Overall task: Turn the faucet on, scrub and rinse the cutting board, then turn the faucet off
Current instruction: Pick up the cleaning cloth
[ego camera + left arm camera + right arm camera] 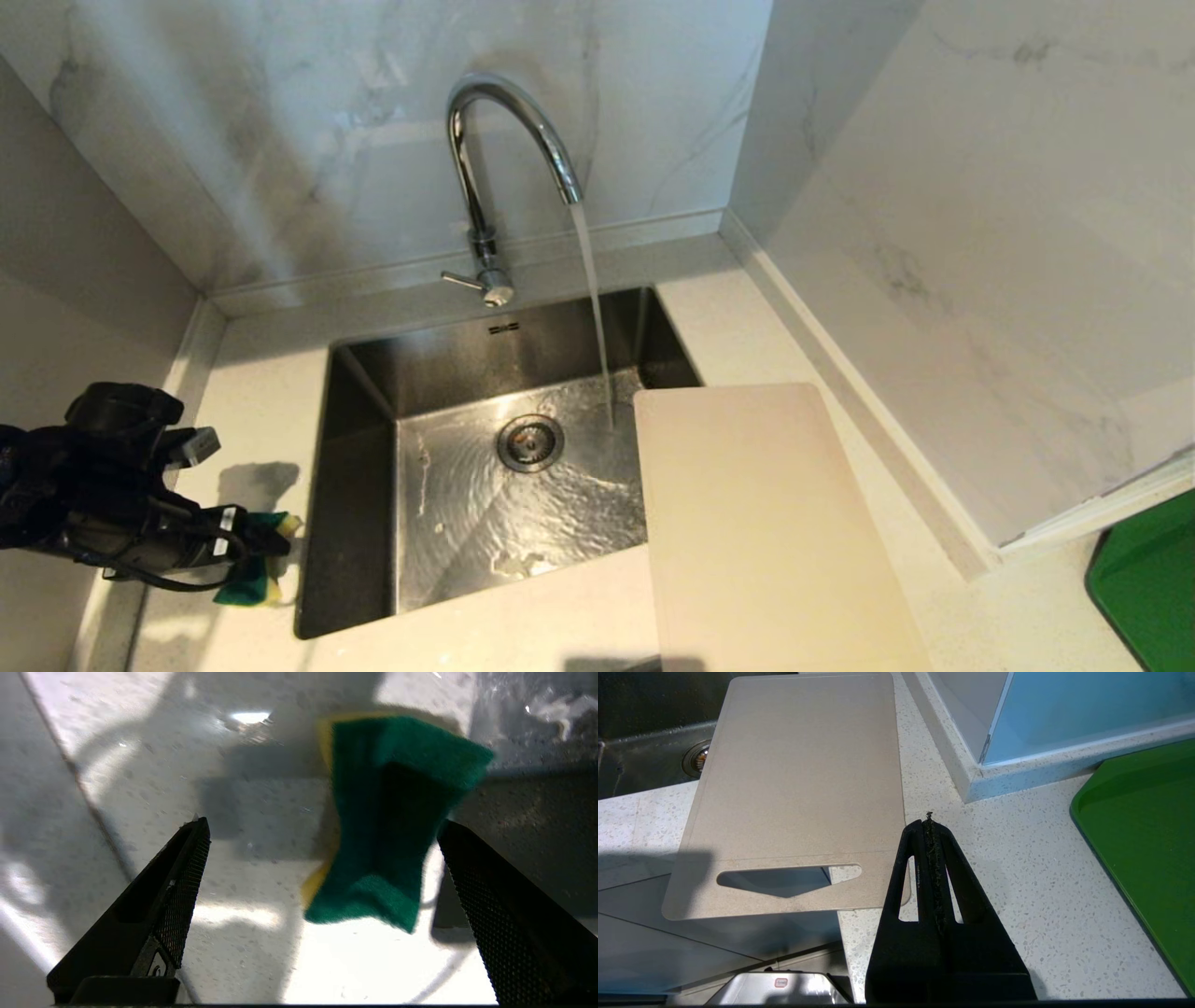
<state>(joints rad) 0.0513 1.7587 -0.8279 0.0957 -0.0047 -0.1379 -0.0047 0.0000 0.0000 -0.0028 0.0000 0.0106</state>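
Note:
The left gripper grabs the green-and-yellow sponge by its middle (267, 559) next, between both ends. Then I scrub the cutting board (766, 532).
The chrome faucet (509, 140) stands behind the sink (355, 485), and water runs from its spout into the basin; its thin lever (462, 279) points left. The cream cutting board (766, 532) lies on the counter right of the sink, its far corner over the basin. Its slot-handle end (789, 879) overhangs the counter's front edge. My left gripper (266, 546) is left of the sink, open, with a green-and-yellow sponge (397, 812) between its fingers, near one fingertip (451, 835). My right gripper (929, 821) is shut and empty beside the board's near corner.
A green tray (1148, 588) sits at the far right on the counter (1017, 882). Marble walls close the back and the right, where a corner juts out (934, 373). The drain (530, 441) is mid-basin.

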